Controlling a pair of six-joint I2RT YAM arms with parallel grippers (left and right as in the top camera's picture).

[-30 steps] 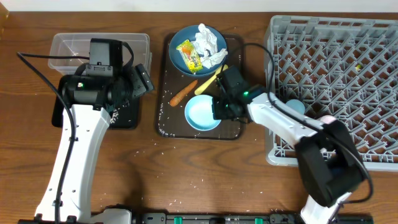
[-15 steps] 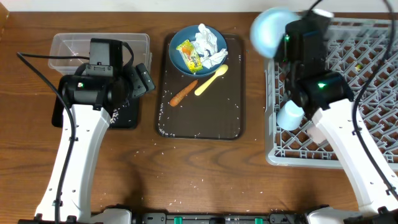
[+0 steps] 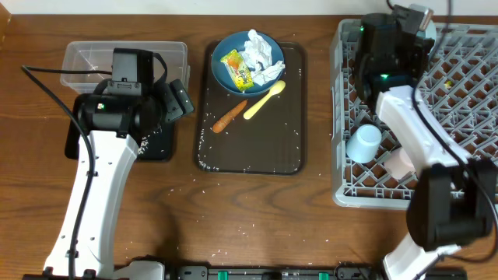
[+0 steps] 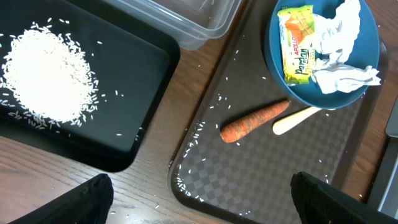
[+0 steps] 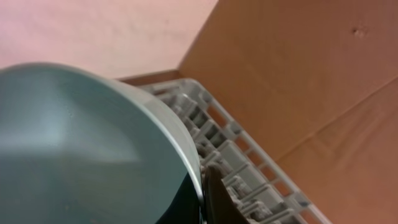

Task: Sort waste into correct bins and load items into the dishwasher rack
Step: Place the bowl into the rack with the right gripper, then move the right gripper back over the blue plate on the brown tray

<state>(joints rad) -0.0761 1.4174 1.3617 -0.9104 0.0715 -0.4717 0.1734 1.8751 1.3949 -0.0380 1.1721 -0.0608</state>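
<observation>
The white bowl's edge still hangs over the rack's far rim. My right gripper should keep hold of the bowl and lower it about 7 cm and move it about 2 cm to the left, until it rests among the rack's wires, before letting go.
My right gripper (image 5: 203, 198) is shut on the rim of the white bowl (image 5: 81, 143), held tilted above the far left corner of the grey dishwasher rack (image 3: 467, 117); in the overhead view my arm hides the bowl. Two small cups (image 3: 363, 143) lie in the rack's near left part. The blue bowl (image 3: 226, 54) holds crumpled tissue (image 3: 261, 54) and a yellow-green wrapper (image 3: 236, 70). A carrot piece (image 3: 229, 115) and the yellow spoon (image 3: 264, 99) lie on the brown tray. My left gripper (image 4: 202, 205) hangs open and empty by that tray's left edge.
Rice (image 4: 50, 81) is piled in the black tray (image 4: 143, 68), with the clear tub (image 3: 85, 56) behind it. Loose grains dot the brown serving tray (image 3: 249, 152) and the table's wood. A white wall stands behind the rack.
My right arm lifted the white bowl off the brown tray and swung it right, over the rack's far left corner. The left arm stayed put, its jaws opening slightly wider.
</observation>
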